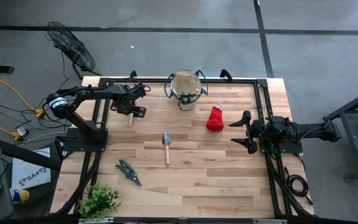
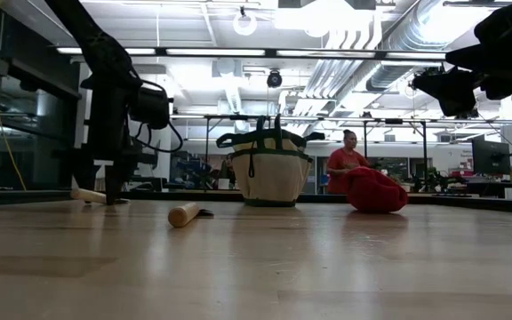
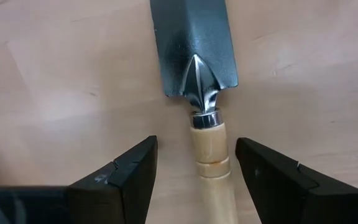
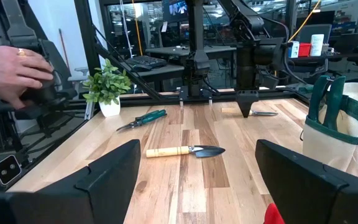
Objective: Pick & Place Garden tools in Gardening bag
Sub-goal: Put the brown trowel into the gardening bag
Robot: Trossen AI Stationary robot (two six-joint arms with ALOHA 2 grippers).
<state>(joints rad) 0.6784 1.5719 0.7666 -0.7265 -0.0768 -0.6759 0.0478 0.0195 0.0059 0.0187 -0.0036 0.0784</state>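
The wooden handle (image 3: 213,165) has my fingers beside it, behind the hand tool's chrome ferrule, so my left gripper should close. Closing now would hold the hand tool.
My left gripper (image 3: 196,155) points down at the table's far left, open. Its fingers stand on either side of the wooden handle (image 3: 211,155) of a hand tool (image 1: 130,118) with a dark metal head (image 3: 194,46), close to the ferrule and clear of it. The tool lies flat on the table. The beige gardening bag (image 1: 186,90) stands upright at the far middle, with a red bundle (image 1: 214,119) lying to its right. A trowel (image 1: 166,147) lies mid-table and green-handled shears (image 1: 128,172) nearer the front. My right gripper (image 1: 241,132) waits open and level at the right.
A leafy potted plant (image 1: 98,200) stands at the near left corner. A dark metal frame (image 1: 260,84) runs round the table's edges. A person's hand (image 4: 14,71) shows beyond the table in the right wrist view. Bare wood lies between the trowel and my right arm.
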